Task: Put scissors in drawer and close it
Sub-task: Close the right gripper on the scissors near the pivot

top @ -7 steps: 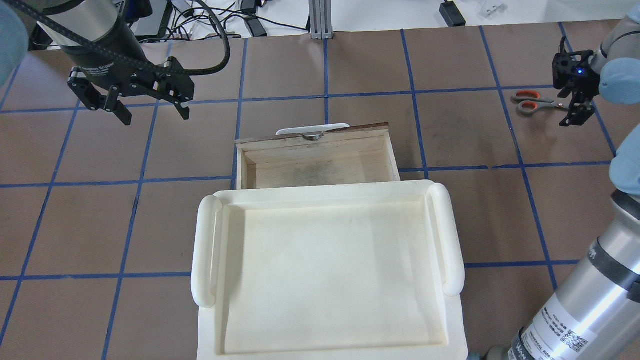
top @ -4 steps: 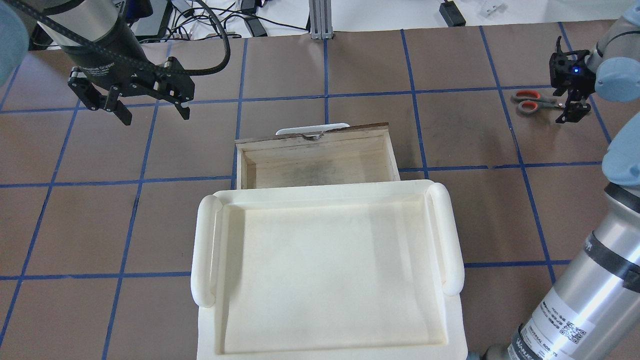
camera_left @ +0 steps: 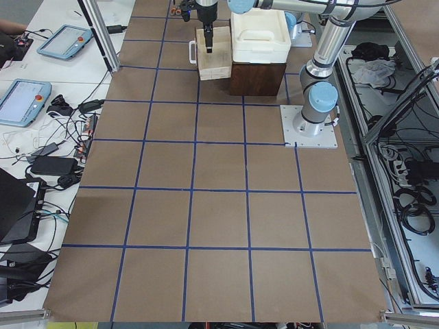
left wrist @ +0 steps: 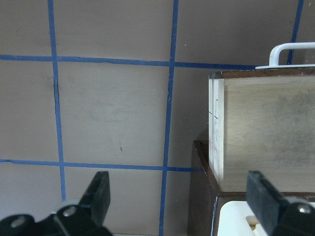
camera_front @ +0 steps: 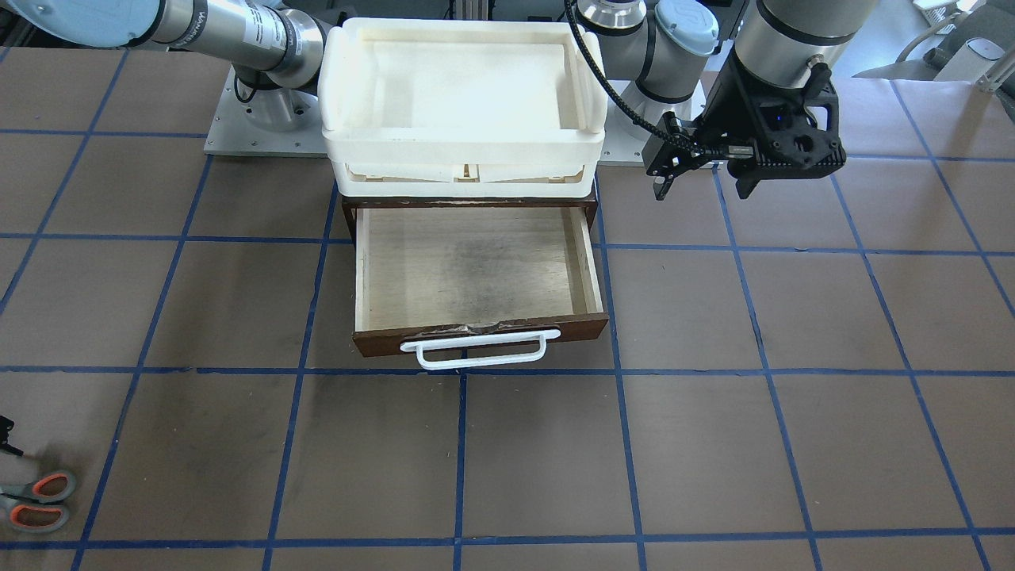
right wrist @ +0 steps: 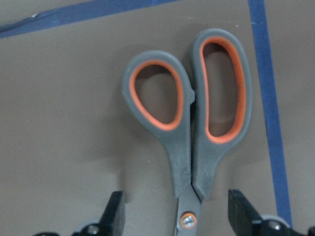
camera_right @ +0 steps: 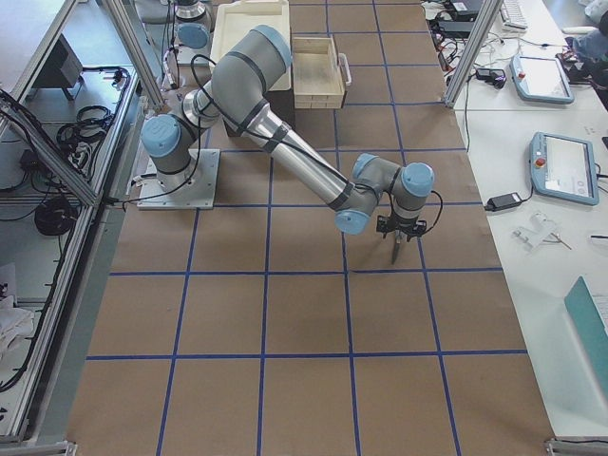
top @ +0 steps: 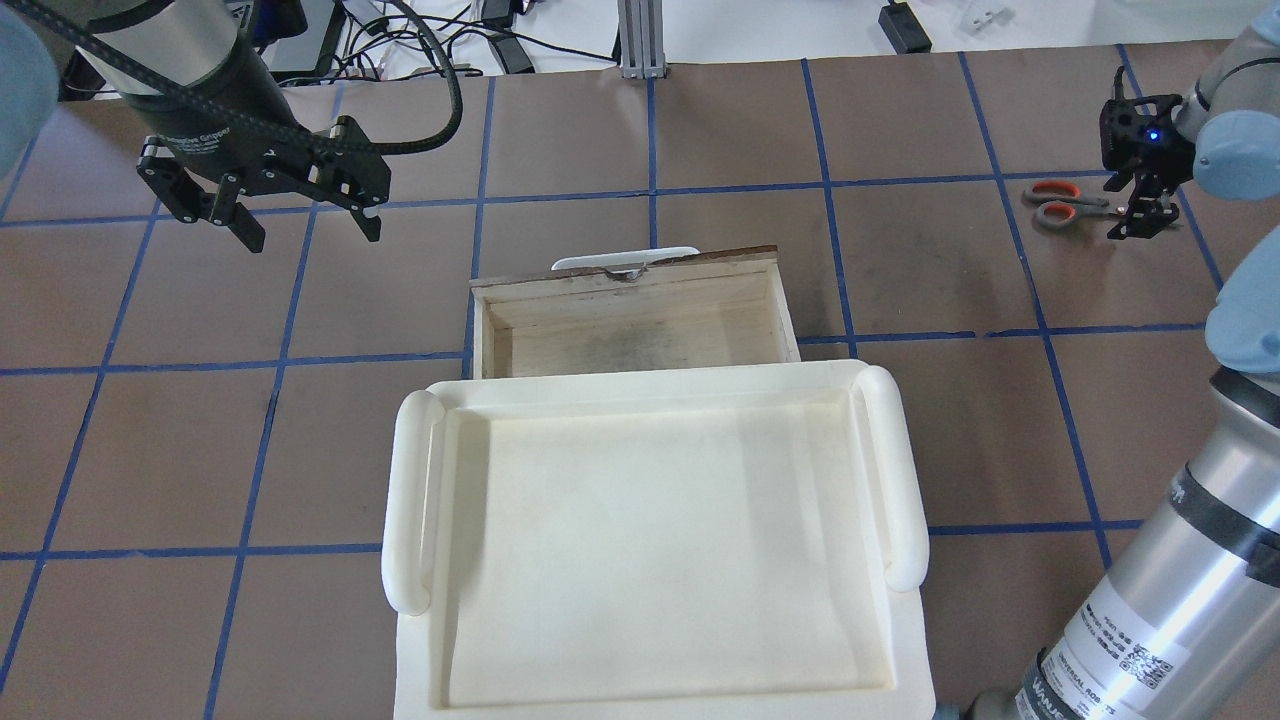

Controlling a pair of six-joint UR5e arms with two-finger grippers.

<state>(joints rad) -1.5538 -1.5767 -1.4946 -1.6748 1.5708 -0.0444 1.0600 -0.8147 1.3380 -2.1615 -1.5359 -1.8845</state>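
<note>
The grey handles spread wide into loops. My right gripper should grab the scissors [right wrist: 189,123] at the narrow pivot [right wrist: 188,220] next.
The scissors [top: 1065,204], with grey handles and orange-red inner loops, lie flat on the table at the far right. They also show in the front view [camera_front: 36,500]. My right gripper [top: 1135,212] is open and low over their blade end. In the right wrist view its fingers [right wrist: 114,216] straddle the scissors [right wrist: 189,123] near the pivot, apart from them. The drawer [top: 630,340] is pulled open and empty, with its white bar handle [camera_front: 473,349] on the dark front. My left gripper [top: 310,232] is open and empty, hovering to the drawer's far left.
A white plastic tray [top: 410,500] sits on top of the dark cabinet [left wrist: 204,196] that holds the drawer. Blue tape lines grid the brown table. Cables and tablets lie beyond the table's edges.
My right gripper has come down closer over the scissors and shifted slightly away from me. The left arm, the drawer and the scissors have not moved.
</note>
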